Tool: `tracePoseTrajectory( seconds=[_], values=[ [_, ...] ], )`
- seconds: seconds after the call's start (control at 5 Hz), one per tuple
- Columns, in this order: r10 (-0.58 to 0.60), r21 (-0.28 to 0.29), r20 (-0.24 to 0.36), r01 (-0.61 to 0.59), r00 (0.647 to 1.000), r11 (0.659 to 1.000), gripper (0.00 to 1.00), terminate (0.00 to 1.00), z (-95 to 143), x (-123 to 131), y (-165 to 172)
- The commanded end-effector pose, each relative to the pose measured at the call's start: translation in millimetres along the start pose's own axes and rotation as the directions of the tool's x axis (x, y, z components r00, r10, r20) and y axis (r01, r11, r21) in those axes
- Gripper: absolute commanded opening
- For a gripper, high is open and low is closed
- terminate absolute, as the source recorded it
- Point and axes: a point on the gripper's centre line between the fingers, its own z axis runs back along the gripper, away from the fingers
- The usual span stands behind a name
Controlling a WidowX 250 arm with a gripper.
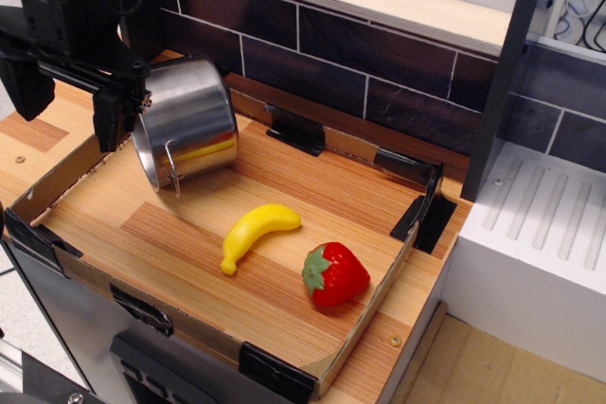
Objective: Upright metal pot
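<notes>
My gripper needs to grab the tilted metal pot by its rim next. Then it can set the pot upright on the wooden board.
The metal pot is a shiny steel cylinder at the back left of the wooden board. It is tilted over, with its rim facing left and down toward my gripper and one wire loop handle hanging at its lower edge. My black gripper is at the far left with its jaws wide apart. Its right finger is right at the pot's rim; I cannot tell whether it touches. The left finger is well clear of the pot. The inside of the pot is hidden.
A yellow toy banana lies mid-board, and a red toy strawberry lies to its right. A low cardboard rim with black clips edges the board. A dark tiled wall stands behind, and a white ribbed drainer is at the right.
</notes>
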Motion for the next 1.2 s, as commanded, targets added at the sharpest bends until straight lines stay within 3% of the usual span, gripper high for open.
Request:
tracePoseTrajectory(
  seconds=[0.0, 0.2, 0.4, 1.0],
  values=[
    [0.0, 0.0, 0.0, 0.0, 1.0, 1.0, 1.0, 0.0, 0, 0, 0],
    [-0.014, -0.086, 0.043, 0.018, 0.999, 0.996, 1.0, 0.0, -5, 2, -7],
    [-0.038, -0.152, 0.048, 0.045, 0.998, 0.987, 1.0, 0.0, -13, 10, -16],
    [-0.071, -0.224, 0.233, 0.125, 0.97, 0.967, 1.0, 0.0, -26, 25, -34]
  ],
)
